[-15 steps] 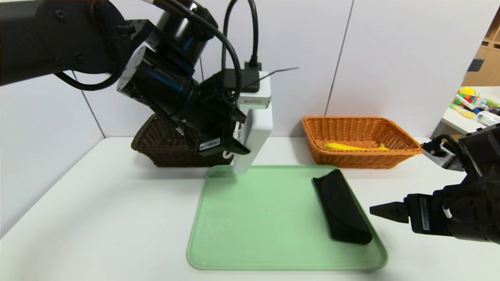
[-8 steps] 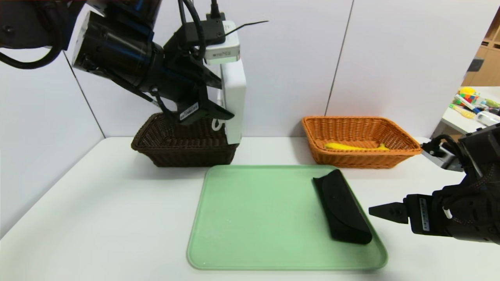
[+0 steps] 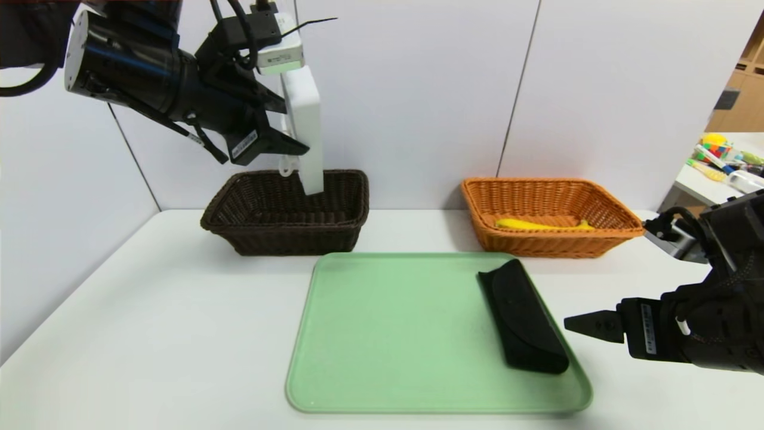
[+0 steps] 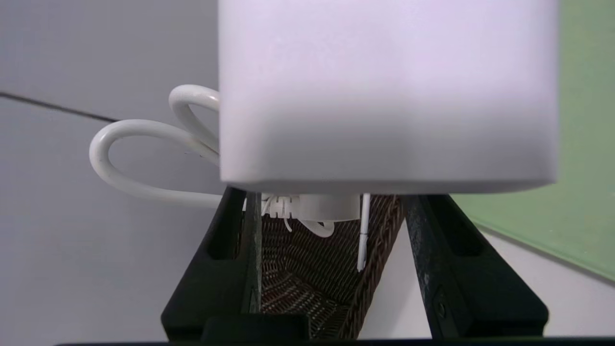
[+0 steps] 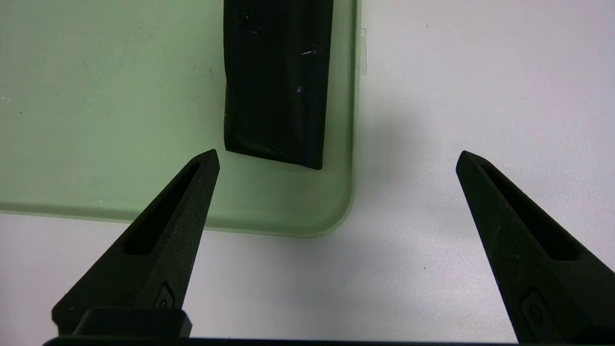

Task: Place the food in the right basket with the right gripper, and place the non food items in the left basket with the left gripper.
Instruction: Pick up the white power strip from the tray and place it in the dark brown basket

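Note:
My left gripper lowers the power strip onto the brown basket's bottom before releasing it, since the power strip's lower end point(image 3: 313, 189) hangs upright above the basket's bottom.
My left gripper point(image 3: 286, 128) is shut on a white block-shaped device point(image 3: 304, 128) with a looped white cable point(image 4: 139, 158). It holds the device upright, high above the dark brown left basket point(image 3: 286, 239). In the left wrist view the device point(image 4: 384, 96) fills the frame between the jaws of the left gripper point(image 4: 329, 204), with the brown weave below. A black soft case point(image 3: 525, 316) lies on the right side of the green tray point(image 3: 388, 334). A yellow banana point(image 3: 537, 224) lies in the orange right basket point(image 3: 549, 243). My right gripper point(image 3: 582, 324) hovers open beside the tray's front right corner, with nothing between its fingers.
In the right wrist view the right gripper point(image 5: 337, 153) is over bare white table, with the case point(image 5: 278, 81) and the tray corner point(image 5: 336, 211) just ahead. White wall panels stand close behind both baskets. A side table with toys point(image 3: 722, 155) is at the far right.
My left gripper has carried the white device up and to the left, from the tray's back edge to above the brown basket. The right arm has not moved.

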Tool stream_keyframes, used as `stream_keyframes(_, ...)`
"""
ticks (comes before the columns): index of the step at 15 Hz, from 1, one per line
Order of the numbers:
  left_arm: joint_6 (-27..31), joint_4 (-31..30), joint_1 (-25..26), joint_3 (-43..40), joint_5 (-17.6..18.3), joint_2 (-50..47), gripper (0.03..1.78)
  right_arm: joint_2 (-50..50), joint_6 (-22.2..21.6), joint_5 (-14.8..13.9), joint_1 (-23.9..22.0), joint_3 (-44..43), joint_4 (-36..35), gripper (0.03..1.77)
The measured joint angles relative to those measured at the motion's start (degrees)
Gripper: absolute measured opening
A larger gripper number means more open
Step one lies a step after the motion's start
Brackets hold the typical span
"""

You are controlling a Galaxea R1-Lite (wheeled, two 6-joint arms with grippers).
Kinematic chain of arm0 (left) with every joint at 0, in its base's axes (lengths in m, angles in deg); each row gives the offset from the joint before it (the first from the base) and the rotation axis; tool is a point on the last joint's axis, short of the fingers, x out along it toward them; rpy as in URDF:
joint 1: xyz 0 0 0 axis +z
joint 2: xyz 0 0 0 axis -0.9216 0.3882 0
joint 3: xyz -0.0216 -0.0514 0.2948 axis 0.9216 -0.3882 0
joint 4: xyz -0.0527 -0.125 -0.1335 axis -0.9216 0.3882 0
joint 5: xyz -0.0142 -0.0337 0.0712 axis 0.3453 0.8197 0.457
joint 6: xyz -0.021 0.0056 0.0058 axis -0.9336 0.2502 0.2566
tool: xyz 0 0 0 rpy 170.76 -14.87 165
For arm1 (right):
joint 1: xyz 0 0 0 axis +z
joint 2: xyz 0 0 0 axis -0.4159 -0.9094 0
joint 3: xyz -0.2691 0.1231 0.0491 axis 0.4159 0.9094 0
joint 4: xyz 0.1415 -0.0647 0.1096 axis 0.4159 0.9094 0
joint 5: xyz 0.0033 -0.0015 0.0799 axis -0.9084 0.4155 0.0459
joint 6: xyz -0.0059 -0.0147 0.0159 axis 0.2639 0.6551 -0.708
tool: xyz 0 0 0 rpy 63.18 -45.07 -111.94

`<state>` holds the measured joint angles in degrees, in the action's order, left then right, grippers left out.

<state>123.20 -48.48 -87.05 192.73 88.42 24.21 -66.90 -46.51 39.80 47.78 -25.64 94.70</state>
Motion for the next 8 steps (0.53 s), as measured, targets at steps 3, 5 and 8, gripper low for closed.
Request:
stream_keyframes(3,-0.02,-0.06,4.61,0.00,-0.23,1.38,0.87,0.01,-0.06,-0.02,0.00,0.20,0.00,1.70)
stream_keyframes(5,-0.33,-1.02,6.73,0.00,-0.72,2.97,0.87,0.01,-0.09,-0.05,0.00,0.26,0.00,1.70)
stream_keyframes(8,-1.11,-3.06,8.74,0.00,-3.69,5.99,0.87,0.01,-0.09,0.00,-0.02,0.26,0.02,1.70)
